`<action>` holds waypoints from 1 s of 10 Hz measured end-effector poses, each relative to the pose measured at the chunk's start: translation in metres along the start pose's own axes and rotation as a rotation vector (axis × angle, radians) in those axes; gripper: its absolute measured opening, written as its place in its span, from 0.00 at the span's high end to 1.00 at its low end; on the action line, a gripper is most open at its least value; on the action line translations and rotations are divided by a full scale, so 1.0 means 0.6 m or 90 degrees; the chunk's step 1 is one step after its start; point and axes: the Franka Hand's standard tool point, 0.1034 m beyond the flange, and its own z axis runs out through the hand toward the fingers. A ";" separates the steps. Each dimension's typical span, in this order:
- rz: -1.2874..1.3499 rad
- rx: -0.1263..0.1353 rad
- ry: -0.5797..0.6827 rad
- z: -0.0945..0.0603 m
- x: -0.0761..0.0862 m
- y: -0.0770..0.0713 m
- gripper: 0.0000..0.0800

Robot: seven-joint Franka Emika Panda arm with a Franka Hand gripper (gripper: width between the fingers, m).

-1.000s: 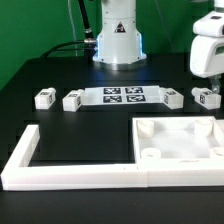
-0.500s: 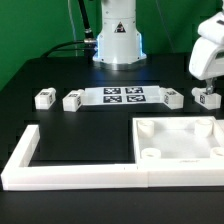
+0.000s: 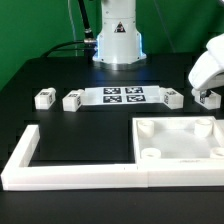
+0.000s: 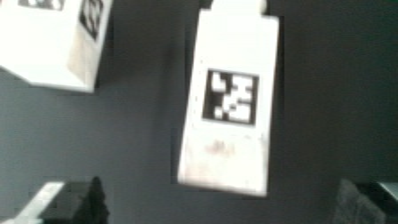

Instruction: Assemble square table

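Note:
My gripper needs to reach the tagged leg and grab it by its plain end (image 4: 224, 166), so its narrow peg stays free to go into a corner hole.
The square tabletop slab (image 3: 178, 140) lies rim-face up at the exterior view's front right, with round corner holes showing. Four small white tagged leg blocks lie in a row behind it: two on the left (image 3: 44, 98) (image 3: 73, 100) and two on the right (image 3: 172, 97) (image 3: 209, 99). My gripper (image 3: 207, 90) hangs tilted just above the rightmost leg. In the wrist view that leg (image 4: 231, 100) lies lengthwise below the open gripper (image 4: 222, 205), its dark fingertips (image 4: 71, 200) wide apart and empty. A second leg (image 4: 54, 45) lies beside it.
The marker board (image 3: 123, 96) lies flat between the two pairs of legs. The long white L-shaped border wall (image 3: 60, 176) runs along the front and up the left side. The robot base (image 3: 118, 40) stands at the back centre.
The gripper has come down and tilted toward the rightmost leg block at the exterior view's right edge. The legs and the slab have not moved.

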 end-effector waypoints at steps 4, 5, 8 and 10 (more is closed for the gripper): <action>0.025 0.026 -0.087 0.012 0.021 -0.008 0.19; 0.025 0.026 -0.088 0.014 0.021 -0.008 0.19; 0.030 0.012 -0.152 0.045 -0.001 -0.018 0.19; 0.035 0.012 -0.163 0.041 0.008 -0.019 0.26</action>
